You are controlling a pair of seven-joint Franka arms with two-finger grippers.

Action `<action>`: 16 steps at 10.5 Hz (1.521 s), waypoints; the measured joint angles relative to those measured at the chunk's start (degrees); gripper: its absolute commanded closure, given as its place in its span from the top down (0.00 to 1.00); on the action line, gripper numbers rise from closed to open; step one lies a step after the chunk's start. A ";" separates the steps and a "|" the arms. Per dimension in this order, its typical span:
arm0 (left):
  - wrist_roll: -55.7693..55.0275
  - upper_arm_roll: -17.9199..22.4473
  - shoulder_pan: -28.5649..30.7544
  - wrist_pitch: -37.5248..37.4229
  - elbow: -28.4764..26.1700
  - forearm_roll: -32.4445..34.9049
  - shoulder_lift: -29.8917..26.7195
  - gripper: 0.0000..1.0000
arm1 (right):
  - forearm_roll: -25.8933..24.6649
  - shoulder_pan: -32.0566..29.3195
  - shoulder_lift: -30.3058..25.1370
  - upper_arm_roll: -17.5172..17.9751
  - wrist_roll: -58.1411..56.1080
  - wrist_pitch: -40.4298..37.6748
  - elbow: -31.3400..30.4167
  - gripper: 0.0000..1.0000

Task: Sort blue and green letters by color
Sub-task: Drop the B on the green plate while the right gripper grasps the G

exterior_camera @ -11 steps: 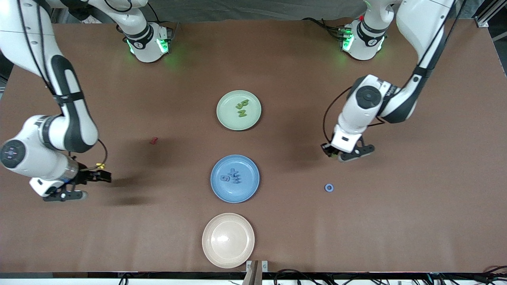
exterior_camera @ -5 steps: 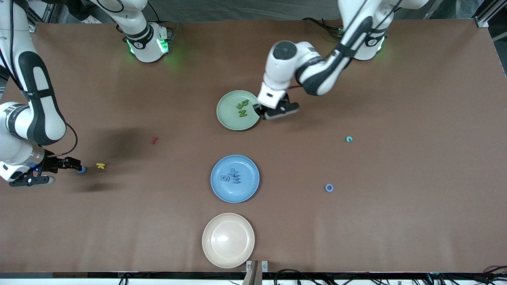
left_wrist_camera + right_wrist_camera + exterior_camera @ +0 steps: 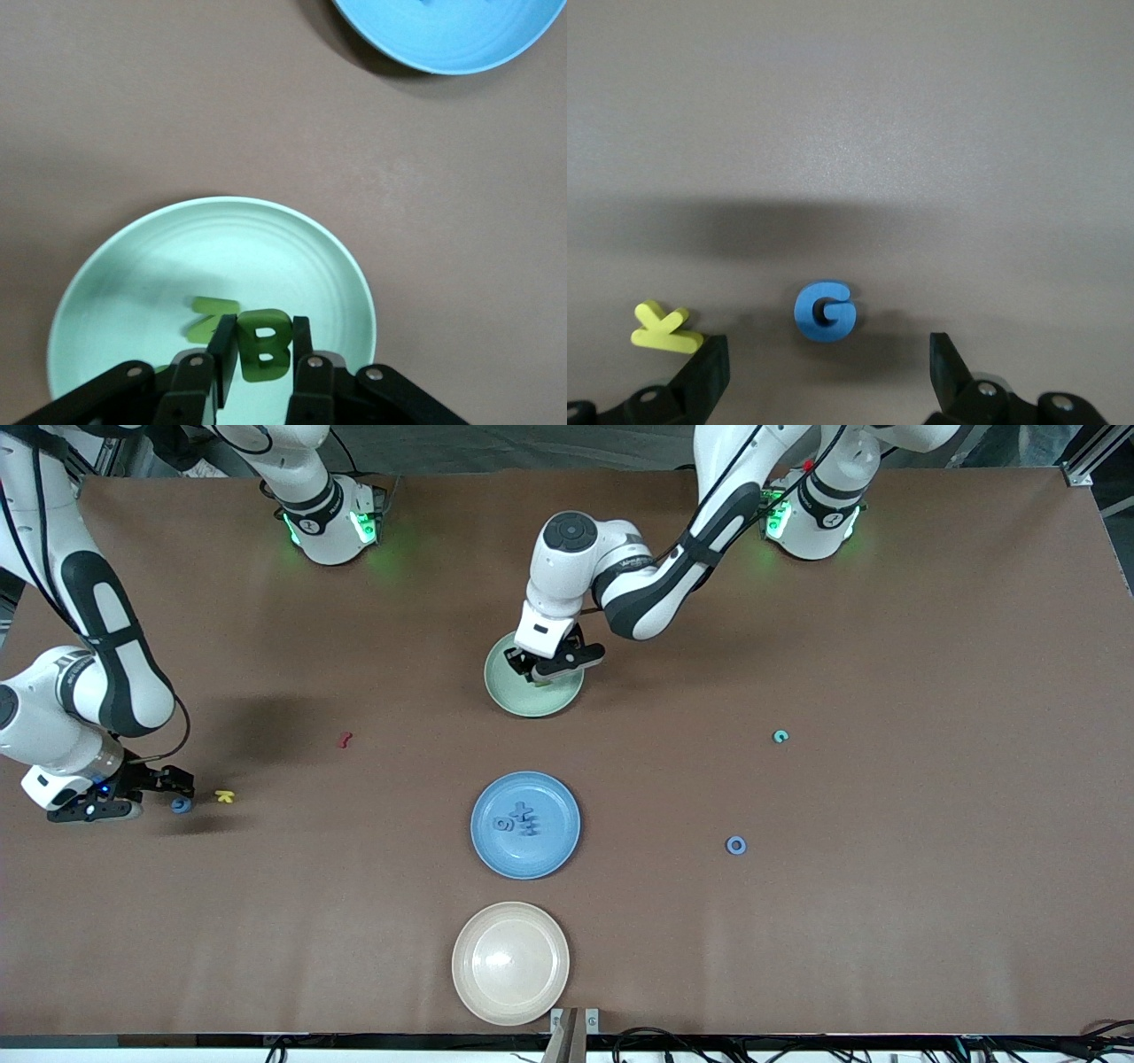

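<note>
The blue letters should go onto the blue plate (image 3: 554,850). The robot's right gripper will next grab the G by its curved back and the side with the crossbar.
My left gripper (image 3: 538,679) is over the pale green plate (image 3: 518,701), shut on a green letter B (image 3: 264,347). Another green letter (image 3: 211,317) lies on that plate (image 3: 266,239) beside the B. The blue plate (image 3: 554,850) holds several blue letters (image 3: 517,821). My right gripper (image 3: 177,793) is open and low at the right arm's end of the table, its jaws either side of a blue letter G (image 3: 825,311), apart from it. The G (image 3: 181,805) lies on the table. A blue ring letter (image 3: 735,845) lies toward the left arm's end.
A yellow letter (image 3: 225,797) lies beside the G and shows in the right wrist view (image 3: 664,328). A dark red letter (image 3: 345,739) and a teal letter (image 3: 780,736) lie on the table. An empty beige plate (image 3: 510,963) sits nearest the front camera.
My left gripper has moved from over the bare table to over the plate with the green B. My right gripper has moved across and down; the blue G now lies apart from its fingers.
</note>
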 measured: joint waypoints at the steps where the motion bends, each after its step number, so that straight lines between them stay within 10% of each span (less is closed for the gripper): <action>1: -0.08 0.18 -0.07 0.00 1.32 0.46 1.03 1.00 | 0.00 0.00 0.76 0.02 0.00 1.14 -0.03 1.00; 3: -0.10 0.85 0.48 -1.69 3.06 1.34 -0.02 1.00 | 0.04 0.00 2.35 0.03 0.00 3.41 -0.07 1.00; 7: 9.69 1.20 9.60 -8.32 4.55 2.90 -10.95 1.00 | 0.08 0.07 4.31 0.24 0.00 6.51 -0.06 0.24; 16: 63.25 -5.90 39.40 -24.61 4.39 -9.44 -24.04 1.00 | 5.84 0.18 3.56 0.07 0.08 5.45 0.82 0.12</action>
